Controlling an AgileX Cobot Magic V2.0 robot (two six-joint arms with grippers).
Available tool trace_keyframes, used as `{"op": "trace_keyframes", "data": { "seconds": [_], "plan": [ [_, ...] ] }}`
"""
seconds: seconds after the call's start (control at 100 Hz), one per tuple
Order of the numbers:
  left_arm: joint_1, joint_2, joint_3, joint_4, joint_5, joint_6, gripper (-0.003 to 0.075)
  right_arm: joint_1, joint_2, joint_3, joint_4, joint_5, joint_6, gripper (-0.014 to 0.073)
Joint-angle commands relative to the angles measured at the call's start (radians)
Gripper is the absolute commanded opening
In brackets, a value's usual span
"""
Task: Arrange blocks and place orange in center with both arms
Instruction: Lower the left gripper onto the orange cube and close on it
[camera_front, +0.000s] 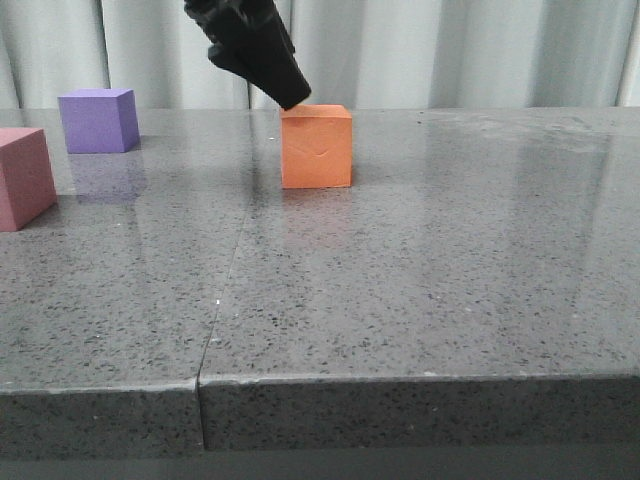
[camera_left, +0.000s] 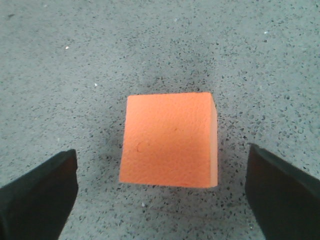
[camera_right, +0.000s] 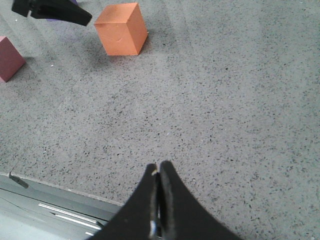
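My left gripper needs to go lower before it closes on the orange cube. Its fingers are above the orange cube's top edge (camera_front: 316, 110) and wide of the cube's sides.
The orange cube (camera_front: 316, 147) stands on the grey speckled table, around the middle from side to side and well back from the front edge, its creased face toward the front camera. My left gripper (camera_front: 291, 97) hangs just above its rear left top edge. In the left wrist view the left gripper (camera_left: 160, 151) is open, its fingers (camera_left: 40, 195) wide of the orange cube (camera_left: 170, 140) and not touching it. The purple cube (camera_front: 97, 120) sits far left at the back, the pink cube (camera_front: 22, 178) at the left border. My right gripper (camera_right: 159, 167) is shut and empty, high over the table.
The table's front edge (camera_front: 400, 378) runs across the front view, with a seam (camera_front: 225, 290) left of centre. A pale curtain (camera_front: 450, 50) hangs behind. In the right wrist view the table edge (camera_right: 50, 187) lies close to the right gripper.
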Motion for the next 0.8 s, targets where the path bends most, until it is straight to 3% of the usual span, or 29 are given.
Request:
{"op": "trace_keyframes", "data": {
  "seconds": [0.0, 0.79],
  "plan": [
    [-0.017, -0.037, -0.033, -0.047, -0.059, 0.0, 0.0639, -0.003, 0.005, -0.025, -0.014, -0.07, -0.009, -0.0067],
    [-0.018, 0.059, -0.033, -0.067, -0.051, 0.0, 0.0639, -0.003, 0.005, -0.025, -0.014, -0.07, -0.009, -0.0067]
  ]
}}
